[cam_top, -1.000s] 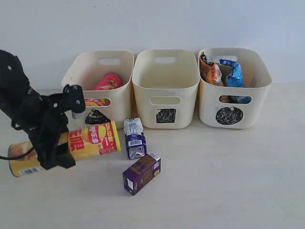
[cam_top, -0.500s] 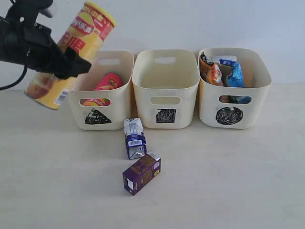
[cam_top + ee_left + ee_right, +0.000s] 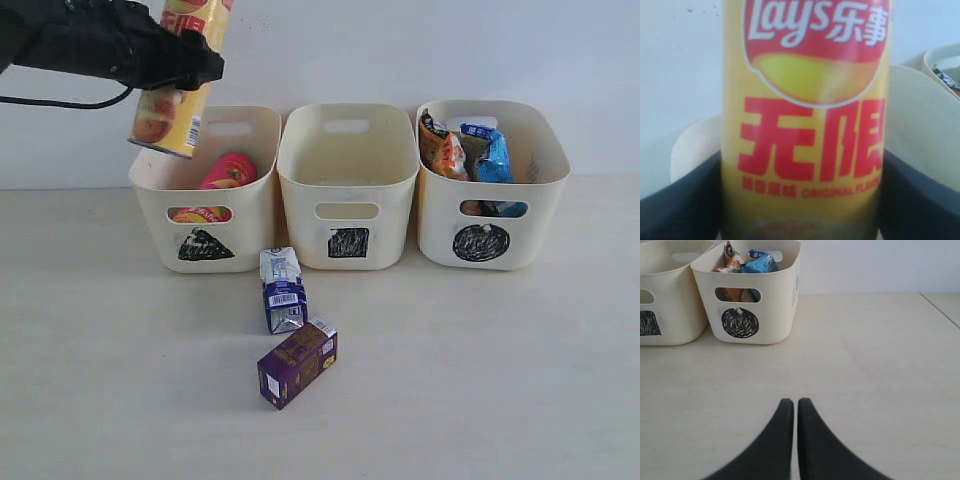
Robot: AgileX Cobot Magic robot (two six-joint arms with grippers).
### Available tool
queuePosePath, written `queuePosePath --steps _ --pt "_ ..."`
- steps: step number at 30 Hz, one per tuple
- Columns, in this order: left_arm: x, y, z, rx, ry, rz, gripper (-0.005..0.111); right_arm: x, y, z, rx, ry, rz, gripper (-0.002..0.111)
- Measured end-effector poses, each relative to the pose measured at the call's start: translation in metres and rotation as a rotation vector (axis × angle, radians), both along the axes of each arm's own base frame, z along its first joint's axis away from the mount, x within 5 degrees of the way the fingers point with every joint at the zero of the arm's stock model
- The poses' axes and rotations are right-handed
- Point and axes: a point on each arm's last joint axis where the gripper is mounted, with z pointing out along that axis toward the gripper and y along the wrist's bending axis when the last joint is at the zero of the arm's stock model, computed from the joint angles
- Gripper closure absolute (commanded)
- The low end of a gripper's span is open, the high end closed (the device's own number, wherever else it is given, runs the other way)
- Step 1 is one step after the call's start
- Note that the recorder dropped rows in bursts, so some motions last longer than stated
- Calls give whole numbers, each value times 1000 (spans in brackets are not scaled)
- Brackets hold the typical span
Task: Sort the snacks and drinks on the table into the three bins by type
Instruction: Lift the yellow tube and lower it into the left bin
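The lower edge of the yellow tube (image 3: pixel 172 112) still hangs above the bin's rim, so it's too early to let go. My left gripper should keep hold of the yellow tube and lower it about 9 cm into the triangle-marked bin first, then let go.
My left gripper (image 3: pixel 172 58) is shut on the yellow chip tube (image 3: pixel 172 112), which hangs nearly upright above the triangle-marked bin (image 3: pixel 250 215). In the left wrist view the tube (image 3: pixel 805 125) fills the frame between the gripper (image 3: pixel 802 200) and its dark fingers (image 3: pixel 685 205). A pink tube (image 3: pixel 228 170) lies inside that bin. The blue-and-white carton (image 3: pixel 282 290) and the purple carton (image 3: pixel 298 362) lie on the table (image 3: pixel 480 380) before the bins. My right gripper (image 3: pixel 791 402) is shut over bare table, out of the exterior view.
The square-marked bin (image 3: pixel 300 220) stands in the middle with nothing visible inside. The circle-marked bin (image 3: pixel 540 220) on the right holds foil packets (image 3: pixel 470 150). In the right wrist view the circle bin (image 3: pixel 775 305) stands ahead of my right gripper.
My left gripper has lifted the yellow tube off the table, swung it up and rightward over the triangle bin, and turned it from lying to nearly upright. The right gripper has stayed put.
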Motion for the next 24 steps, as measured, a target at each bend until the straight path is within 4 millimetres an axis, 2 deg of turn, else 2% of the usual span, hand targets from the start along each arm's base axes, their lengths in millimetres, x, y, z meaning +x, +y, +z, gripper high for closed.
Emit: queuePosePath --steps 8,17,19,24 --pt "30 -5 -32 -5 14 40 103 0 0 0 0 0 0 108" --pt "46 -7 -60 4 41 55 101 0 0 0 0 0 0 108" --pt "48 -8 -65 6 50 55 93 0 0 0 0 0 0 108" --pt "50 -9 -76 -3 79 62 55 0 0 0 0 0 0 108"
